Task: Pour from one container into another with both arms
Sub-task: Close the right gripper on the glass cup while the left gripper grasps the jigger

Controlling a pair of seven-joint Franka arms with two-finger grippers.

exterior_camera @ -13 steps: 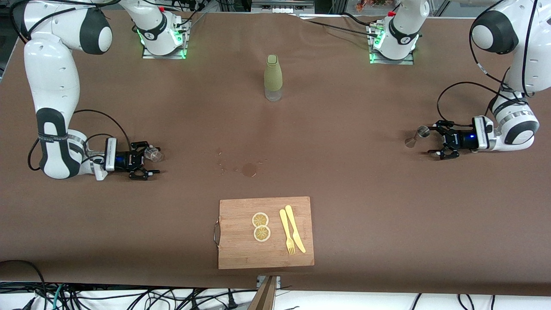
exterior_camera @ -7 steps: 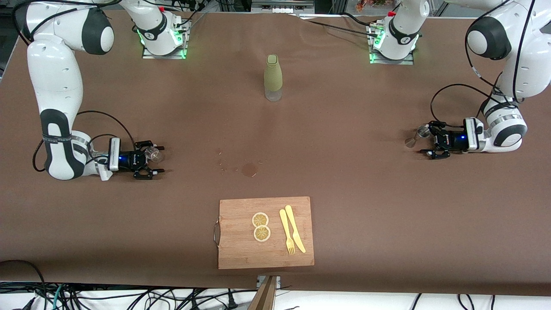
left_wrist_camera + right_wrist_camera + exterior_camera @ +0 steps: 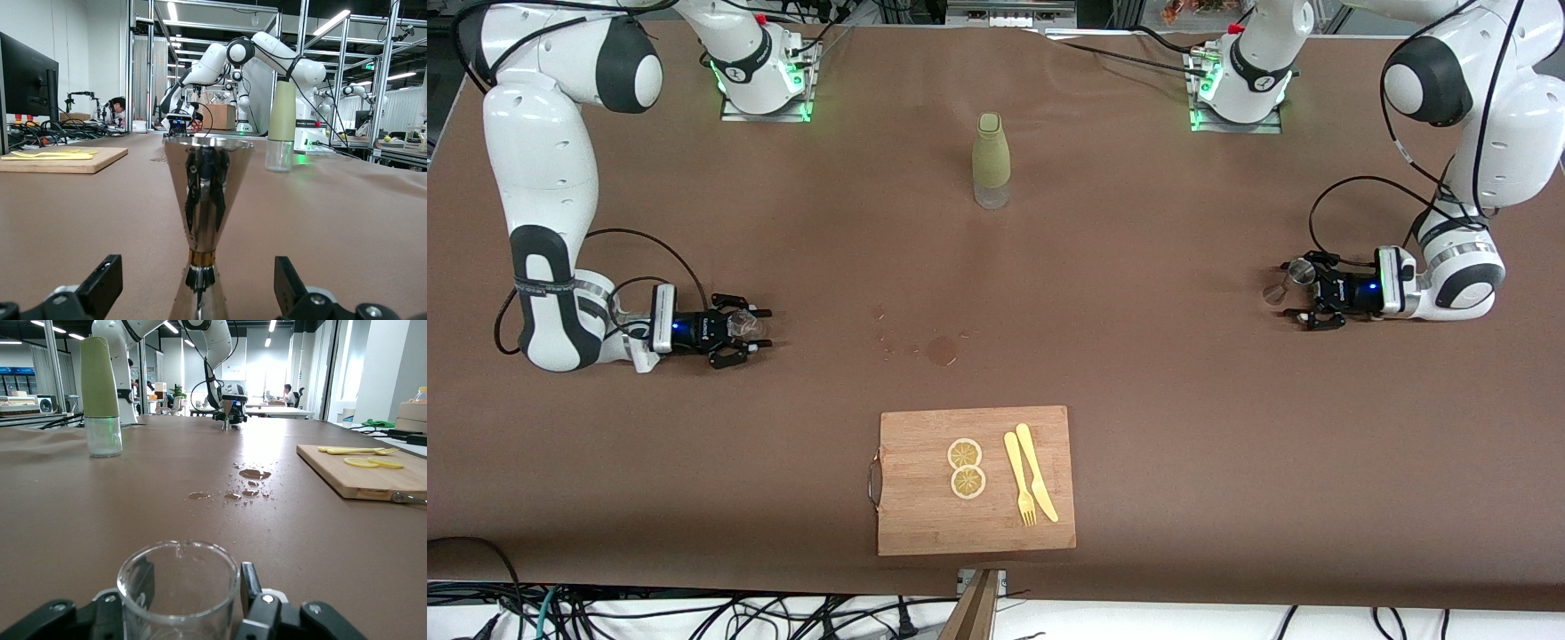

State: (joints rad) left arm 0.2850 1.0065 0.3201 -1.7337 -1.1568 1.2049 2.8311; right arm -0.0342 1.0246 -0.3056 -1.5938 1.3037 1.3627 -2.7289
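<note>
The robot's left gripper will next hold the steel jigger upright while the right gripper tips the clear glass tumbler toward it, so it will grab the jigger by its narrow middle [image 3: 201,260].
The clear glass tumbler [image 3: 745,325] stands on the table near the right arm's end. My right gripper [image 3: 757,328] lies low along the table, shut on it, one finger against each side of the glass [image 3: 178,587]. The steel jigger [image 3: 1288,283] stands upright near the left arm's end. My left gripper [image 3: 1295,291] is open around it at table height. In the left wrist view the jigger's waist [image 3: 203,257] sits midway between the two fingers [image 3: 100,288], with a wide gap on each side.
An olive-green sleeved bottle [image 3: 991,160] stands mid-table toward the arms' bases. Wet spots [image 3: 941,349] mark the cloth in the middle. A wooden cutting board [image 3: 925,507] with lemon slices [image 3: 966,468], a yellow fork and a knife [image 3: 1032,476] lies nearest the front camera.
The right gripper's fingers have closed in on the glass tumbler. The left gripper has slid along the table toward the jigger, which now stands between its fingers.
</note>
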